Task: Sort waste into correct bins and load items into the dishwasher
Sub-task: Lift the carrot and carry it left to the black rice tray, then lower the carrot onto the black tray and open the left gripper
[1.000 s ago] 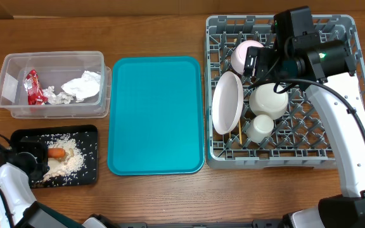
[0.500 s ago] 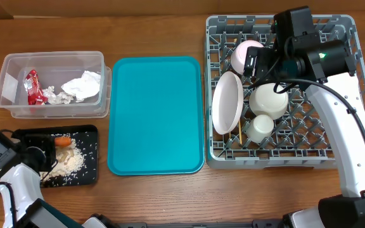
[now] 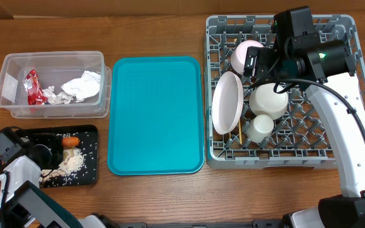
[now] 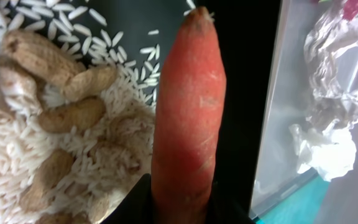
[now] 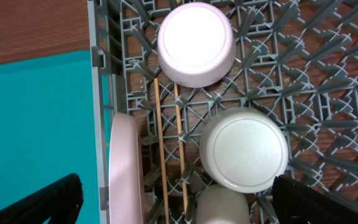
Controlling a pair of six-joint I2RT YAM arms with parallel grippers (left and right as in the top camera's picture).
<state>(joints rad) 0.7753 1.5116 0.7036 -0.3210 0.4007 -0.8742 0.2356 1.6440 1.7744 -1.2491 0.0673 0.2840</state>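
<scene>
I should release the carrot from my left gripper now. The flat bottom of the black tray (image 3: 91, 130) is just below the carrot, so the carrot would land in the tray.
My left gripper (image 3: 54, 147) is shut on the thick end of the orange carrot (image 3: 71, 140) and holds it just over the black tray (image 3: 91, 130). In the left wrist view the carrot (image 4: 188, 106) sticks out from the jaws (image 4: 179, 214) above rice and peanut shells (image 4: 73, 115). The clear tub (image 3: 56, 111) holds a white napkin (image 3: 82, 86), a red wrapper (image 3: 32, 87) and foil. My right gripper (image 3: 268, 63) hangs open and empty over the grey rack (image 3: 344, 158), which holds the plate (image 3: 227, 102), two bowls (image 3: 269, 98), the cup (image 3: 260, 126) and chopsticks (image 5: 160, 137).
The teal tray (image 3: 156, 114) lies between the tub and the rack, with nothing on it. Rice (image 3: 75, 160) is scattered across the black tray. In the left wrist view the tub's wall (image 4: 291, 93) runs alongside the carrot, to its right.
My left gripper has carried the carrot from the middle of the black tray toward its far edge, near the tub. The right arm has not moved.
</scene>
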